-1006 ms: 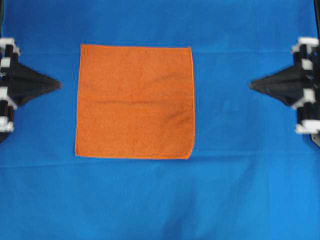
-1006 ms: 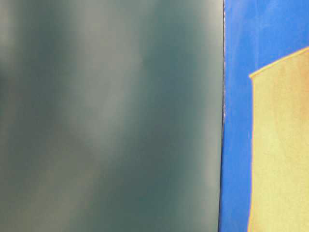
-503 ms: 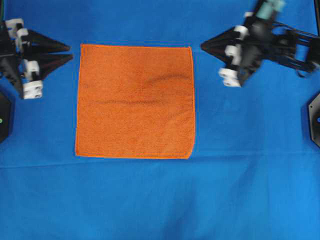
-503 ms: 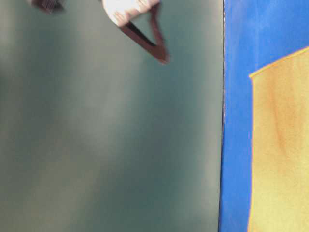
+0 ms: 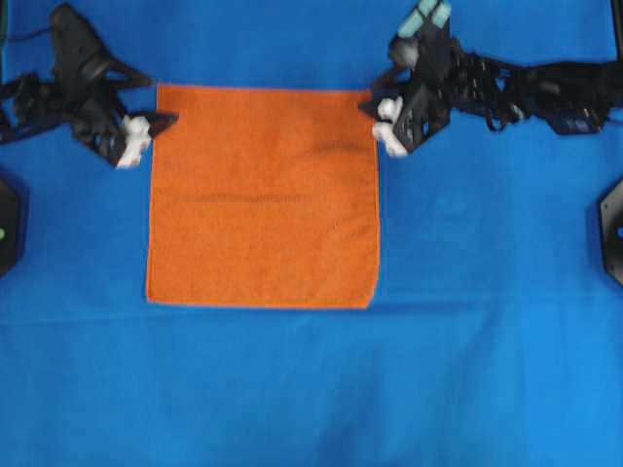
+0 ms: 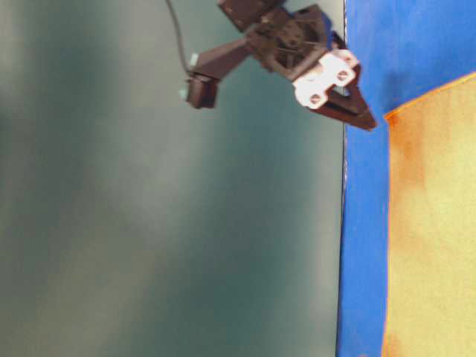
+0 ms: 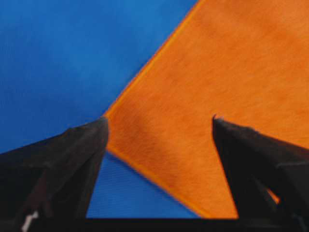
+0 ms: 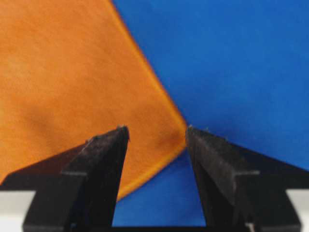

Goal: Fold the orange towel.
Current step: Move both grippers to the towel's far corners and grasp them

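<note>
I will start folding the towel next, so my right gripper will take hold of the orange towel [image 5: 263, 195] by one of its corners.
The orange towel [image 5: 263, 195] lies flat and square on the blue table cloth [image 5: 311, 389]. My left gripper [image 5: 164, 121] is open at the towel's far left corner. In the left wrist view the left gripper [image 7: 159, 121] has that corner of the towel [image 7: 231, 72] between its spread fingers. My right gripper [image 5: 371, 104] is open at the far right corner. In the right wrist view the right gripper [image 8: 156, 129] straddles the tip of that corner of the towel [image 8: 63, 72]. At table level the right gripper [image 6: 364, 115] hangs just off the towel's [image 6: 431, 223] corner.
The blue cloth shows soft creases toward the near edge. Black arm bases sit at the left edge [image 5: 6, 224] and the right edge [image 5: 613, 229]. A grey-green backdrop [image 6: 149, 223] fills most of the table-level view.
Both arms have swung in from the table's sides to the towel's two far corners. Both grippers, shut a second ago, have opened. The towel has not moved.
</note>
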You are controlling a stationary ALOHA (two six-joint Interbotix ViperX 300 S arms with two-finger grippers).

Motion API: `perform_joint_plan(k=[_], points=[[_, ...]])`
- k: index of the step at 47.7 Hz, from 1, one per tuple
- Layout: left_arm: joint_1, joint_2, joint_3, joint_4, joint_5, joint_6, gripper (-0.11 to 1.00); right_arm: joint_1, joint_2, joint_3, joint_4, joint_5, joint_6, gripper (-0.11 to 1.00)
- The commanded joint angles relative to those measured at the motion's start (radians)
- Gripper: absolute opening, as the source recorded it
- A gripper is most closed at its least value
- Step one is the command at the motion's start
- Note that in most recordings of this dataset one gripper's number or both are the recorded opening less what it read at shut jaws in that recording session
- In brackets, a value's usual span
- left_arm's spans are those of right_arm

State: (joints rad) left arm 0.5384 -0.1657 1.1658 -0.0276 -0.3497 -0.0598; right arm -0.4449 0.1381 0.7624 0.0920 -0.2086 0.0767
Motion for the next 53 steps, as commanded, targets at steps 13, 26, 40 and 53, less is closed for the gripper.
perform_joint_plan(k=[13,26,40,53], points=[[0.066,0.138,-0.064,-0.002,-0.043,0.017,0.80,-0.040,0.058,-0.028,-0.002,-0.071,-0.002,0.55],[0.075,0.167,-0.067,-0.002,-0.029,0.021,0.41,-0.032,0.097,-0.035,-0.003,-0.069,-0.006,0.09],[0.061,0.170,-0.064,0.000,-0.029,0.029,0.02,-0.021,0.103,-0.037,-0.003,-0.067,-0.006,0.02],[0.051,0.084,-0.063,0.000,0.002,0.032,0.02,-0.020,0.025,-0.021,-0.002,-0.057,-0.002,0.02]])
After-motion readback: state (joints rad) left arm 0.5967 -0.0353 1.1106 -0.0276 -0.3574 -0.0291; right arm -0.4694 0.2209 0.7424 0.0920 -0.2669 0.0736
